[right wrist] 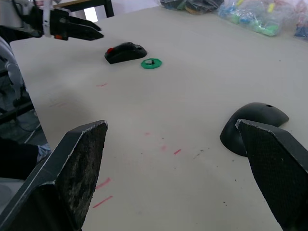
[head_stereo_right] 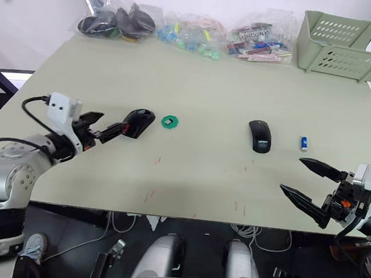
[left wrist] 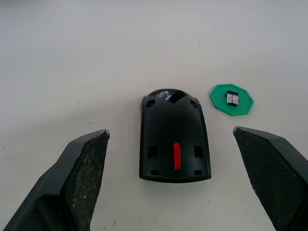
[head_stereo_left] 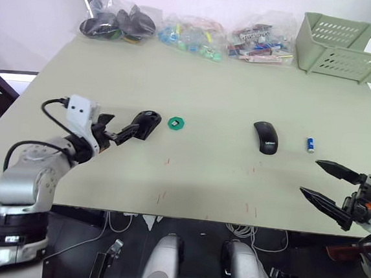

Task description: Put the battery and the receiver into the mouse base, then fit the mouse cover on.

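The left gripper needs to pick up the mouse base by its long sides next, so that the mouse base's battery slot (left wrist: 177, 96) stays free.
The mouse base (head_stereo_left: 146, 122), a black shell with a red part showing (left wrist: 174, 139), lies on the left half of the table. My left gripper (head_stereo_left: 123, 128) hangs open just short of it, fingers (left wrist: 82, 178) spread wider than the shell. Right beside the base, the tiny black receiver (left wrist: 233, 98) rests on a green disc (head_stereo_left: 176, 122). The glossy lettered mouse cover (head_stereo_left: 265, 137) sits right of centre, and the blue battery (head_stereo_left: 311, 145) lies to its right. Near the table's front right edge, my right gripper (head_stereo_left: 309, 177) is open and holds nothing.
Several clear bags of parts (head_stereo_left: 188, 32) line the table's far edge, with a bag of black shells (head_stereo_left: 117, 22) at the far left. A pale green basket (head_stereo_left: 339, 48) stands at the far right corner. Faint red marks (head_stereo_left: 167, 160) dot the tabletop.
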Action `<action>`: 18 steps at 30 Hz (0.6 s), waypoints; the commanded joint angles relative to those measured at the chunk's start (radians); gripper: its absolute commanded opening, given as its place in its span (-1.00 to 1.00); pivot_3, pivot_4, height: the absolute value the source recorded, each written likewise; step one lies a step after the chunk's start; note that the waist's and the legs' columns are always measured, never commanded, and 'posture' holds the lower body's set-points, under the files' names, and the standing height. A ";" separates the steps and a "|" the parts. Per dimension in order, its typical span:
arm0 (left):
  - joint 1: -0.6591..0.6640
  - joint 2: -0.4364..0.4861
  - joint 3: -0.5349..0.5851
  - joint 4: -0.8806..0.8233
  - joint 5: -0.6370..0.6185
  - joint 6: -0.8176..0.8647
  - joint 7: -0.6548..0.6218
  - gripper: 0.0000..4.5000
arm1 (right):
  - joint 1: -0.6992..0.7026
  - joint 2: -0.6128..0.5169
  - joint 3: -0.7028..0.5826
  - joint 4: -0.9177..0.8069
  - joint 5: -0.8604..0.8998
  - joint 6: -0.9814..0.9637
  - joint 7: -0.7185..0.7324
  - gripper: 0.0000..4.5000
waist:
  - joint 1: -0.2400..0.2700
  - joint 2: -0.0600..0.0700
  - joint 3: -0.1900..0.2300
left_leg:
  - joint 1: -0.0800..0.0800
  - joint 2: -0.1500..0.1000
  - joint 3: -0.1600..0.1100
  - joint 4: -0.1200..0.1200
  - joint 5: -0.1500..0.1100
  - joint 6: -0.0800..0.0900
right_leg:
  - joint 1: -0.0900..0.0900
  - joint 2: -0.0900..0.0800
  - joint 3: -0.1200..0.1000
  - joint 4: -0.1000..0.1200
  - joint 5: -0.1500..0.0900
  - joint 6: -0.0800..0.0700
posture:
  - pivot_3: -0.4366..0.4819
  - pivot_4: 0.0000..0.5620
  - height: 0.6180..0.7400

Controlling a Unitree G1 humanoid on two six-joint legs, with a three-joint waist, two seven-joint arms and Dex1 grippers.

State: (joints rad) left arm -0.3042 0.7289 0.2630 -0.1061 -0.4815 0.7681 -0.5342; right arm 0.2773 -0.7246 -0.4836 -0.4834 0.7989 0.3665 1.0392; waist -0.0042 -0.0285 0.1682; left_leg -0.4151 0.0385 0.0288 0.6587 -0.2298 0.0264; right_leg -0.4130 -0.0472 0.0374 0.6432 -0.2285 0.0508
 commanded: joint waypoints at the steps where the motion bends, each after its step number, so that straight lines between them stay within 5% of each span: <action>1: -0.116 0.038 -0.074 0.068 0.054 0.043 -0.009 0.95 | 0.007 -0.012 -0.025 -0.077 0.041 -0.001 0.002 1.00 | -0.001 -0.001 0.000 | 0.001 0.000 0.000 0.000 0.000 0.000 | 0.000 0.000 0.000 0.000 0.000 0.001 | -0.05 -0.47 1.00; 18: -0.402 -0.037 -0.306 0.404 0.232 0.053 -0.063 0.95 | 0.070 0.016 -0.026 -0.186 0.061 -0.018 -0.028 1.00 | -0.003 -0.001 0.001 | 0.000 0.000 -0.001 0.000 0.000 0.000 | 0.000 0.001 0.000 0.000 0.003 0.003 | -0.05 -0.47 1.00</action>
State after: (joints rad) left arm -0.6764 0.6925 -0.0309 0.2820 -0.2805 0.8367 -0.5949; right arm 0.3433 -0.7110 -0.4868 -0.6315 0.8427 0.3646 1.0190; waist -0.0070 -0.0298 0.1687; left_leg -0.4154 0.0381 0.0276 0.6592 -0.2296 0.0263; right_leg -0.4125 -0.0466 0.0372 0.6437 -0.2256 0.0541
